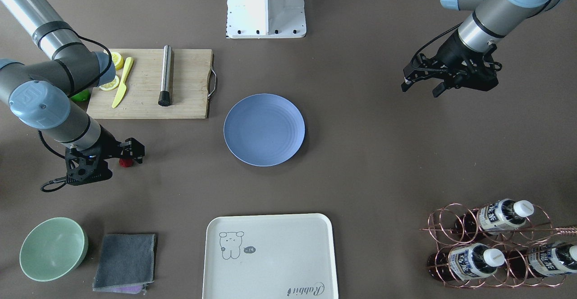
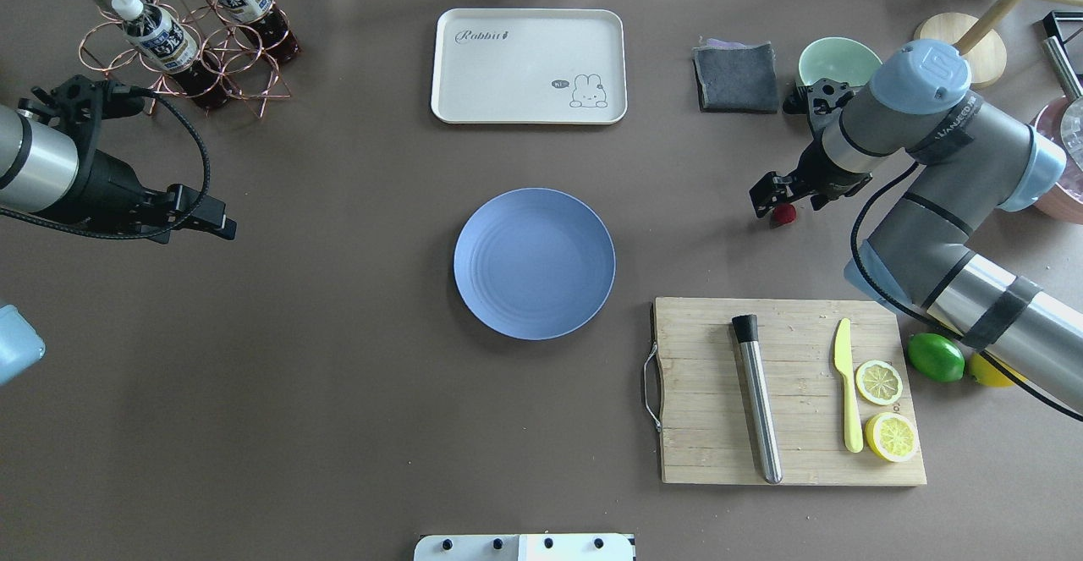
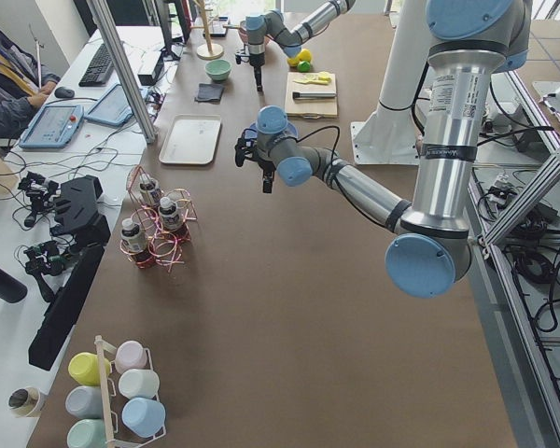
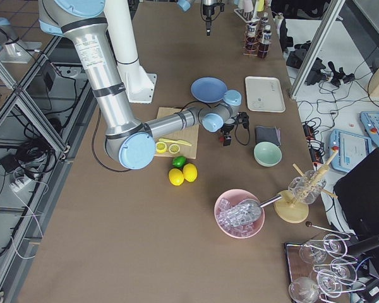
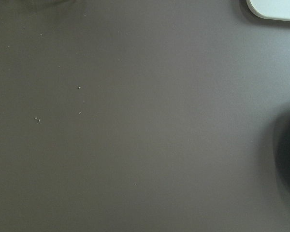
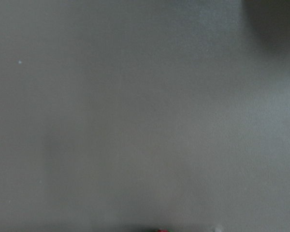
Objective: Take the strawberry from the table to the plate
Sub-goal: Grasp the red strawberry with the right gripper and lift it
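I next need to grab the strawberry by its round red body [image 1: 126,163] with my right gripper, so that I can move it onto the plate [image 1: 264,130].
The strawberry [image 2: 783,213], tiny and dark red, lies on the table [image 2: 338,332], to the right of the light-blue plate [image 2: 534,263] in the overhead view. My right gripper [image 2: 788,204] hangs low right over it, open, with a finger on either side of the berry. In the front-facing view the strawberry [image 1: 125,162] peeks out under the right gripper [image 1: 128,154], left of the plate [image 1: 264,130]. The right wrist view shows only table and a red speck at its bottom edge. My left gripper [image 2: 216,222] hovers open over bare table, far left of the plate.
A wooden cutting board [image 2: 787,392] carries a metal rod, a yellow knife and lemon halves; a green lime [image 2: 936,357] lies beside it. Beyond the right gripper stand a mint bowl [image 2: 838,60] and a grey cloth [image 2: 734,77]. A cream tray [image 2: 529,66] and a bottle rack [image 2: 178,36] sit at the far side.
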`<state>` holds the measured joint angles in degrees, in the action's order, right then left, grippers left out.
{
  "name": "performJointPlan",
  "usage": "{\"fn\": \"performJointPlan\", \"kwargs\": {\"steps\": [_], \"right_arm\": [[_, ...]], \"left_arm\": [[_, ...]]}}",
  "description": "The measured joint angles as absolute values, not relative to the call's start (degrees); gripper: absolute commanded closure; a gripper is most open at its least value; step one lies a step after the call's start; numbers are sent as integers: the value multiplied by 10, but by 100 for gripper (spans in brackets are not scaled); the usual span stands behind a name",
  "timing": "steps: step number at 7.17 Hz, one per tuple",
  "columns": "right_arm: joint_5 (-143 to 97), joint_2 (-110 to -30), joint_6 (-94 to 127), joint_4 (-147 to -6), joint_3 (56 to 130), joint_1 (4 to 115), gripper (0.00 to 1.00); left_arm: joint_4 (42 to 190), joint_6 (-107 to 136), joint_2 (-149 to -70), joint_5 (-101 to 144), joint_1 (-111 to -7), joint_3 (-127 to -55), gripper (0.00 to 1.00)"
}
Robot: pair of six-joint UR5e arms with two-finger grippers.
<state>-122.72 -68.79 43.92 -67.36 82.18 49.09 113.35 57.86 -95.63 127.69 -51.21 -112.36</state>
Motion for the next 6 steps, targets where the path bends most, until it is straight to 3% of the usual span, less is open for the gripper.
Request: {"fn": "performJointPlan", "kwargs": {"steps": [6], "right_arm": [[-1251,-669,457,-715,877,496,100]], "left_arm": [[1138,581,-949,1273,-512,-1127,3]]}}
